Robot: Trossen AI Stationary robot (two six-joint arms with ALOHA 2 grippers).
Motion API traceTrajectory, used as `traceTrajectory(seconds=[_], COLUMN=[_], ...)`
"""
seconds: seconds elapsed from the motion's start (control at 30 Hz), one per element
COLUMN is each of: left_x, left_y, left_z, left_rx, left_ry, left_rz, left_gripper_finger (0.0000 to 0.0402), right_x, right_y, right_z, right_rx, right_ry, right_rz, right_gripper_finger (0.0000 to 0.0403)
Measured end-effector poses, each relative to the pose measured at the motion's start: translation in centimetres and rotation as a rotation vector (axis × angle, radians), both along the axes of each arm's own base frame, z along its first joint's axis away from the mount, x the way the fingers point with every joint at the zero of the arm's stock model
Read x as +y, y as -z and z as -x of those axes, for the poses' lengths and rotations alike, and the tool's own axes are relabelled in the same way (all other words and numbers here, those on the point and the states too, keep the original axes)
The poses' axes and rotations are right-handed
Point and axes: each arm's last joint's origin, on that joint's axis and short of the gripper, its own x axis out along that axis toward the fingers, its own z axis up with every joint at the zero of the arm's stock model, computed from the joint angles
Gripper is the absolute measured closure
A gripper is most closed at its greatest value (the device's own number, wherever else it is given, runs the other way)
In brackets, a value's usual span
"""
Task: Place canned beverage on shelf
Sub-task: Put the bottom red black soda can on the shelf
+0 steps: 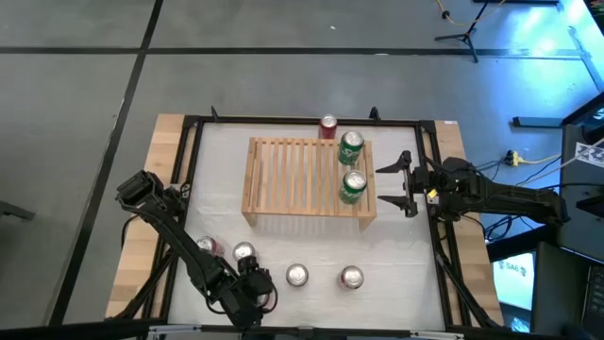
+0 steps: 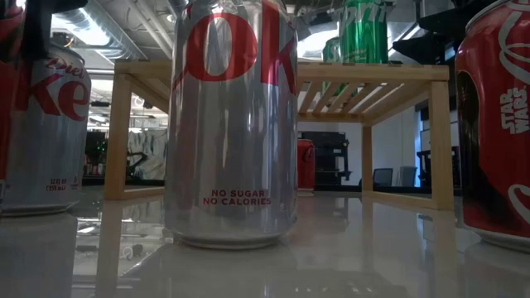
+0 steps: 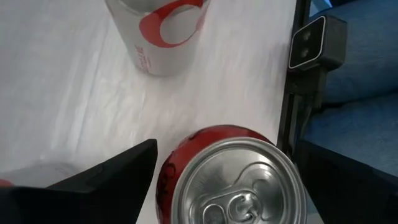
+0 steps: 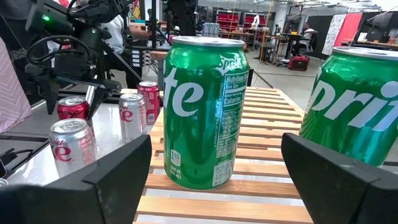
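My left gripper will catch the red can if it closes now, since my fingers are on either side of its silver lid (image 3: 239, 186) in the left wrist view.
The light wooden shelf (image 1: 293, 179) stands mid-table on its short legs. Two green cans (image 1: 351, 146) (image 1: 353, 186) stand upright on its right end. My left gripper (image 1: 257, 295) is at the near edge, tilted down and open. Its fingers (image 3: 93, 186) stand on either side of the top of an upright red can (image 3: 230, 180), which rests on the table. The gripper hides this can in the high view. My right gripper (image 1: 382, 186) is level and open at the shelf's right end. It faces the nearer green can (image 4: 202, 112) and stays clear of it.
More cans stand on the table near the front: a red one (image 1: 206, 247) and silver-topped ones (image 1: 243, 253) (image 1: 296, 275) (image 1: 351, 277). A red can (image 1: 327, 126) stands behind the shelf. A black frame (image 1: 189, 142) rims the table, with a small camera (image 3: 314, 43) at the near edge. The shelf's left slats (image 1: 278, 175) are bare.
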Motion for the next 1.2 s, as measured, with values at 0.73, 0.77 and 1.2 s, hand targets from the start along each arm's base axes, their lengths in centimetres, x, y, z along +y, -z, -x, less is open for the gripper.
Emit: traceTrajectory(seconds=[0.73, 0.77, 1.2], left_x=[0.9, 1.1, 4.0], left_y=[0.0, 0.0, -3.6], left_z=[-0.8, -1.0, -1.6], left_rx=[0.021, 0.025, -0.002], left_ry=[-0.021, -0.022, -0.045], left_rz=[0.024, 0.029, 0.174], left_gripper_finger=[0.0110, 0.0111, 0.0111], right_x=[0.0, 0.0, 0.0], right_y=[0.0, 0.0, 0.0], right_z=[0.0, 0.0, 0.0], right_rx=[0.000, 0.000, 0.000], right_ry=[0.000, 0.000, 0.000], right_rz=[0.000, 0.000, 0.000], right_gripper_finger=[0.0049, 0.0049, 0.0049])
